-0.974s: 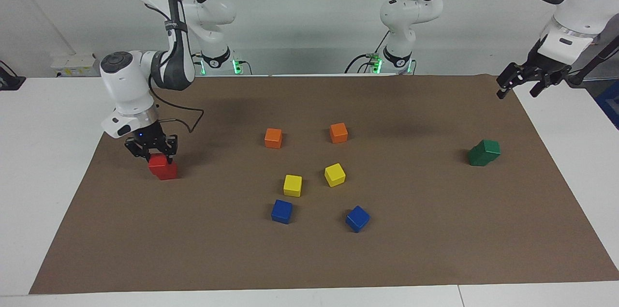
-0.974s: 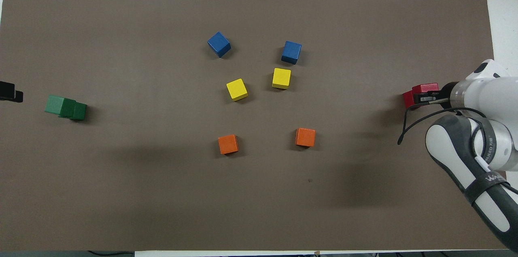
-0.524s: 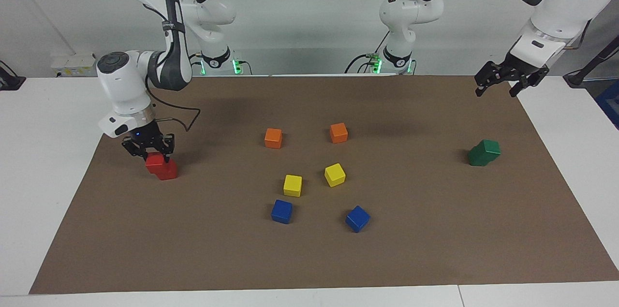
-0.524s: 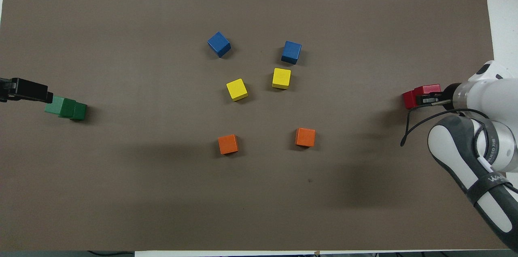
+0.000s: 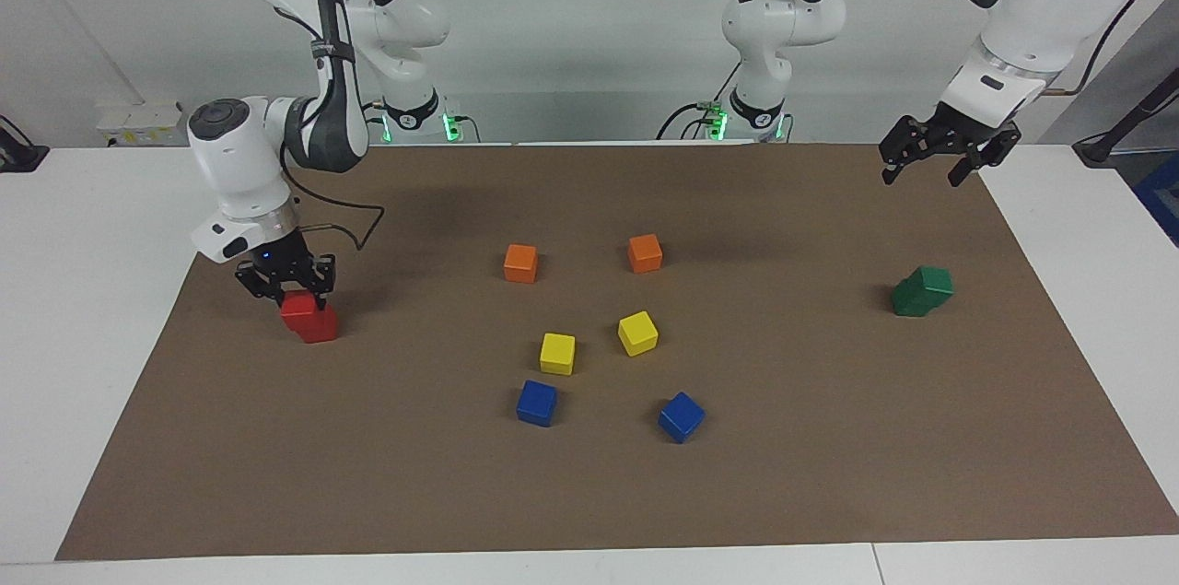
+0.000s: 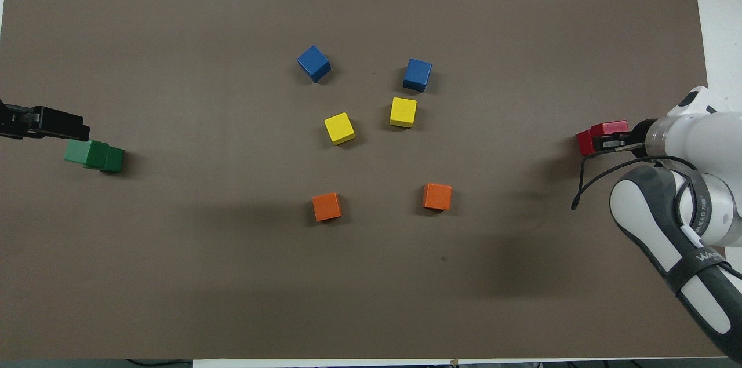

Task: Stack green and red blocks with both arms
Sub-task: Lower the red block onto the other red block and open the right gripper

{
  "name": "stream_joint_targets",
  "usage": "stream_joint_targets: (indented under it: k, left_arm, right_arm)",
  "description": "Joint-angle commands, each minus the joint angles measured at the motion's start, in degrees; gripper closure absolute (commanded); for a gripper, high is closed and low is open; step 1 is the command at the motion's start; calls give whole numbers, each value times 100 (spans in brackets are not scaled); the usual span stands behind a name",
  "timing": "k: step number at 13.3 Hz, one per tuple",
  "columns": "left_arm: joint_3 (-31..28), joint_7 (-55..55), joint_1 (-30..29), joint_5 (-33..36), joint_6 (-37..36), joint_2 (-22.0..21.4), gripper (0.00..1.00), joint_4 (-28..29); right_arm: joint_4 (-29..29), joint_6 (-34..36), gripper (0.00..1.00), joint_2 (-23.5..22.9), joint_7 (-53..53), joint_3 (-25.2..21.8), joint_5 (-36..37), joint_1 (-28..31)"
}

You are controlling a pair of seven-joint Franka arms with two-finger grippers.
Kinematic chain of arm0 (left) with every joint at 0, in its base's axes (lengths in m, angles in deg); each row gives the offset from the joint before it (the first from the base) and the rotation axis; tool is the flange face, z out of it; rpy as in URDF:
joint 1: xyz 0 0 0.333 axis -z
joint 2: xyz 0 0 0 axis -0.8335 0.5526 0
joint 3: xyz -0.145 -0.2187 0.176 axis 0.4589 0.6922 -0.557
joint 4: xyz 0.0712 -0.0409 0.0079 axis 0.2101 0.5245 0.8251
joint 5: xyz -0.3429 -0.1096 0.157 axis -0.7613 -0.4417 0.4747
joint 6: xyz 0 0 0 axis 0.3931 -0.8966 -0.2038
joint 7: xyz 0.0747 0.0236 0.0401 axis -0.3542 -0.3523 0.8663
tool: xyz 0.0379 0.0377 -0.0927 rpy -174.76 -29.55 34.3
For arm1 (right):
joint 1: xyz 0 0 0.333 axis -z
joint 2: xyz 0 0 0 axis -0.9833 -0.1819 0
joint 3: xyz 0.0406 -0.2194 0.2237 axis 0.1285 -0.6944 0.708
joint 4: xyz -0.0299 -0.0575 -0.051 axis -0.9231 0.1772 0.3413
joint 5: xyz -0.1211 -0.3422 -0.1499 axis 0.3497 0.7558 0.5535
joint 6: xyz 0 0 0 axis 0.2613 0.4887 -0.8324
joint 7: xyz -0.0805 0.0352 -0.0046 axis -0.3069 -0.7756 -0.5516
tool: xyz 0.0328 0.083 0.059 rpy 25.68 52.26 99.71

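The upper red block [image 6: 610,126] is over the lower red block [image 6: 585,143] and would stay standing, so I should let go of it with my right gripper.
Two red blocks lie at the right arm's end of the mat. My right gripper [image 5: 297,297] [image 6: 604,140] is shut on the upper red block [image 5: 295,310] [image 6: 610,126], which sits skewed on the lower red block [image 5: 322,327] [image 6: 584,143]. At the left arm's end, an upper green block [image 5: 936,280] [image 6: 78,150] rests off-centre on a lower green block [image 5: 908,298] [image 6: 113,159]. My left gripper [image 5: 924,169] [image 6: 58,124] hangs open and empty, high over the mat close to the green pair and not touching it.
In the middle of the brown mat [image 5: 829,474] stand two orange cubes [image 5: 520,263] [image 5: 645,252], two yellow cubes [image 5: 557,353] [image 5: 637,333] and two blue cubes [image 5: 536,403] [image 5: 681,416]. White table borders the mat.
My left gripper has swung in from the table's end to a spot over the mat near the green blocks. My right gripper has barely shifted, still shut on the red block.
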Motion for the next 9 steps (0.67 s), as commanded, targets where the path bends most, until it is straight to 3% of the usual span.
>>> stream_joint_targets:
  k: [1,4,5,6,7,8,9]
  left_arm:
    - [-90,72,126,234,343,-105,0,81]
    - [-99,81,117,225,308,-114,0,73]
    - [-99,81,108,225,291,-114,0,73]
    - [-99,81,108,225,247,-114,0,81]
    - [-99,81,100,225,186,-123,0,90]
    - [-108,81,99,216,11,-123,0,55]
    - [-134,124,99,172,-217,-123,0,38]
  right_arm:
    - [-191,-152,87,117,212,41,-134,46]
    - [-191,-152,82,126,212,41,-143,46]
    - [-191,-152,65,117,203,41,-134,46]
    - [-182,-144,34,117,195,41,-134,37]
    - [-182,-144,12,117,186,41,-134,29]
    - [-173,-144,0,117,186,41,-134,29]
    - [-173,-135,0,117,186,41,-134,29]
